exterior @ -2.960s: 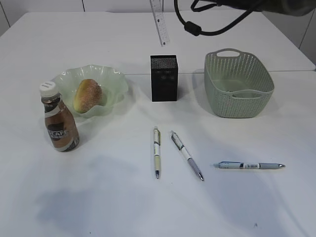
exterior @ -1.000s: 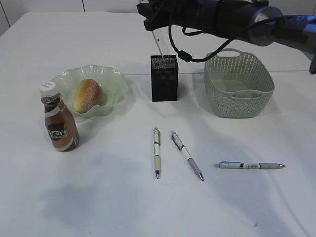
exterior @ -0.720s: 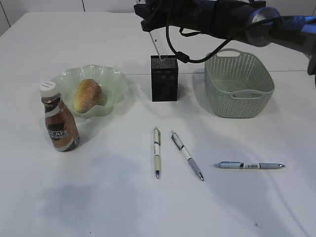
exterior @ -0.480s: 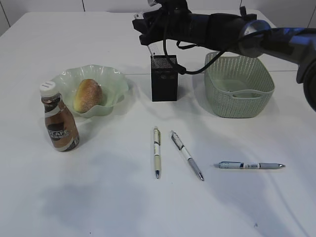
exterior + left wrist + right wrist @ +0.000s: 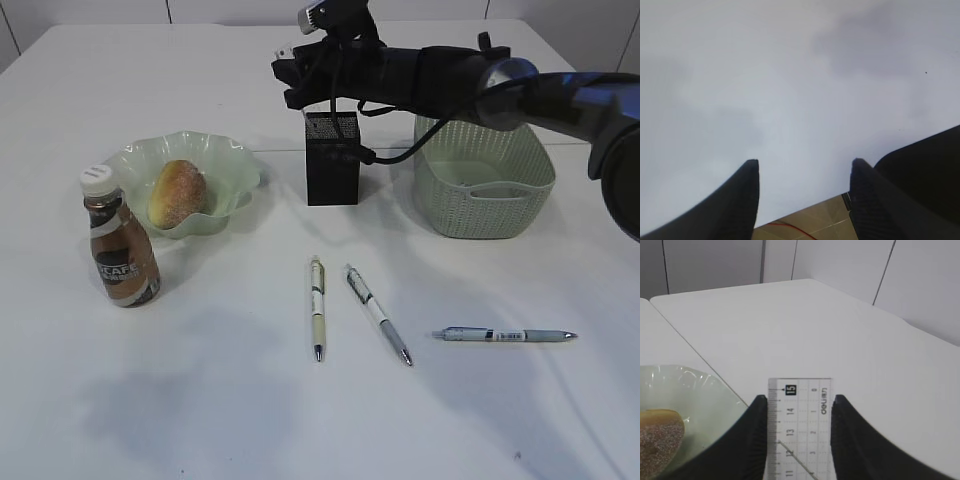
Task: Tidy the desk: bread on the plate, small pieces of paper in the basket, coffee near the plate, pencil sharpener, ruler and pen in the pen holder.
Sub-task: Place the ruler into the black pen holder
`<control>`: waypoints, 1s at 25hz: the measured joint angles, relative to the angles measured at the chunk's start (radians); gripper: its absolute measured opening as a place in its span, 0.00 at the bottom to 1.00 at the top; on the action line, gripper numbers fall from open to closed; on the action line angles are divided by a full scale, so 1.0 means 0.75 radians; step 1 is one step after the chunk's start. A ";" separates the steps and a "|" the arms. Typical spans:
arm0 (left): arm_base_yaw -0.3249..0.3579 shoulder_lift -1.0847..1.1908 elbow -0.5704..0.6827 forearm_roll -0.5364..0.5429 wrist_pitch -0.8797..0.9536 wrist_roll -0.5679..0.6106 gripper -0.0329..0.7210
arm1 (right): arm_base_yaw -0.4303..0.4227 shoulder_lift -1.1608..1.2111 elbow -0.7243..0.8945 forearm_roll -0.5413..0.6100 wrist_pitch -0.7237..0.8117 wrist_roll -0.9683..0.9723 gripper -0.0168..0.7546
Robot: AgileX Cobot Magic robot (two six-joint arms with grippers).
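Observation:
The clear ruler's lower part is inside the mesh pen holder's opening, so the ruler would rest in the pen holder. It is now time for my right gripper to open.
My right gripper (image 5: 305, 92) reaches across from the right and hovers just above the black mesh pen holder (image 5: 332, 158). It is shut on the clear ruler (image 5: 800, 425), held by its long edges with the 15 end sticking out past the fingertips (image 5: 799, 399). In the exterior view the arm hides the ruler. The bread (image 5: 178, 193) lies in the pale green plate (image 5: 228, 160), and the coffee (image 5: 120, 240) stands upright in front of the plate. Three pens (image 5: 317, 305) (image 5: 378, 312) (image 5: 505, 335) lie on the desk. My left gripper (image 5: 805, 165) is open over bare desk (image 5: 790, 75).
The pale green basket (image 5: 483, 170) stands right of the pen holder, under the right forearm. In the left wrist view the desk edge and tan floor show between the fingers. In the right wrist view the plate (image 5: 690, 390) and the bread (image 5: 657, 440) sit at lower left.
The right arm has come down and slightly forward with the ruler, from well above the pen holder to just over its top. Everything on the desk stays where it was.

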 joint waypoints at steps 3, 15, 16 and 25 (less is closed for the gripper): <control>0.000 0.000 0.000 0.000 0.000 0.000 0.58 | 0.000 0.002 0.000 0.000 -0.011 0.002 0.41; 0.000 0.000 0.000 0.008 0.000 0.000 0.58 | 0.000 0.003 -0.003 0.000 -0.019 0.008 0.64; 0.000 0.000 0.000 0.008 0.000 0.000 0.58 | 0.000 0.003 -0.006 0.000 -0.019 0.011 0.65; 0.000 0.000 0.000 0.010 0.000 0.000 0.58 | 0.000 -0.074 -0.045 0.000 -0.020 0.167 0.65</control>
